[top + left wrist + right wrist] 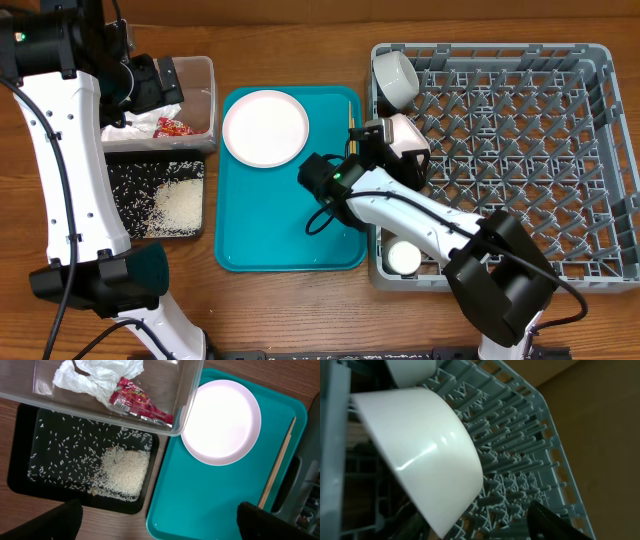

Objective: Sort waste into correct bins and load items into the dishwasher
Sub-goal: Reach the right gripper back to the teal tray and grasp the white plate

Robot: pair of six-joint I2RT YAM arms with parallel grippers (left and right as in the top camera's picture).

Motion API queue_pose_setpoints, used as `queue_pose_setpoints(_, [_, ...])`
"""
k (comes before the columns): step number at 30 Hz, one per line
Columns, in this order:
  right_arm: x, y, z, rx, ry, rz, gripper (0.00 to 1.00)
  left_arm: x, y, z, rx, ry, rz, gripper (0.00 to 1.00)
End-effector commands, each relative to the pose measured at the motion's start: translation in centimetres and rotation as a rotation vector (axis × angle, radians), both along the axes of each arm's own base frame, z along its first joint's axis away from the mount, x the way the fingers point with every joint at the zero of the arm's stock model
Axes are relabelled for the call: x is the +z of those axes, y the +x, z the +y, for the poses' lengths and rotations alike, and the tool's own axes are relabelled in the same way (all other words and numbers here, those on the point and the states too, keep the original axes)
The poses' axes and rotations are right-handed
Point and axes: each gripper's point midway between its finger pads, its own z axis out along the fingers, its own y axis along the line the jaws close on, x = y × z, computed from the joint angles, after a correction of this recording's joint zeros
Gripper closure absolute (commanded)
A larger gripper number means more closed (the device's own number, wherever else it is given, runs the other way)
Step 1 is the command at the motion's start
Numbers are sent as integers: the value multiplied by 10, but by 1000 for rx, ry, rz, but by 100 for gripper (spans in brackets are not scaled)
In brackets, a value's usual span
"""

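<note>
I need my right gripper to take the white plate (220, 422) by its rim facing the dish rack next, leaving its opposite rim free to load between the dish rack's wires.
The grey dish rack (520, 150) holds two white bowls (395, 75) (405, 135) at its left edge and a small white cup (404, 257) at its front left corner. My right gripper (385, 140) is open at the nearer bowl (420, 450), whose rim lies between the fingers (475, 525). My left gripper (160, 80) hovers open and empty (160, 529) above the bins. The clear tub (192, 395) holds white napkins (95, 375) and the red wrapper (140, 402). The black tray (25, 475) holds rice grains (125, 472). The white plate (220, 422) and chopsticks (277, 462) lie on the teal tray.
The teal tray (280, 220) sits between the bins and the rack on the wooden table. My right arm stretches from the front right across the rack's front left corner and the tray's right side.
</note>
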Motion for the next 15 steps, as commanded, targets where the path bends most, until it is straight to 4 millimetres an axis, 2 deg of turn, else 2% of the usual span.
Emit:
queue_pose_setpoints(1, [-5,-4,5,10,12,18,28,4,0,0,-12,3,-14,0])
queue_pose_setpoints(3, [-2,-3,7,10,19,17,23,4,0,0,-12,3,-14,0])
queue_pose_setpoints(7, [7,1,18,4,101,32,22,4,0,0,-12,3,-14,0])
queue_pose_setpoints(12, [30,10,50,1,355,53,17,4,0,0,-12,3,-14,0])
queue_pose_setpoints(15, [42,17,73,15,517,55,10,4,0,-1,-12,3,-14,0])
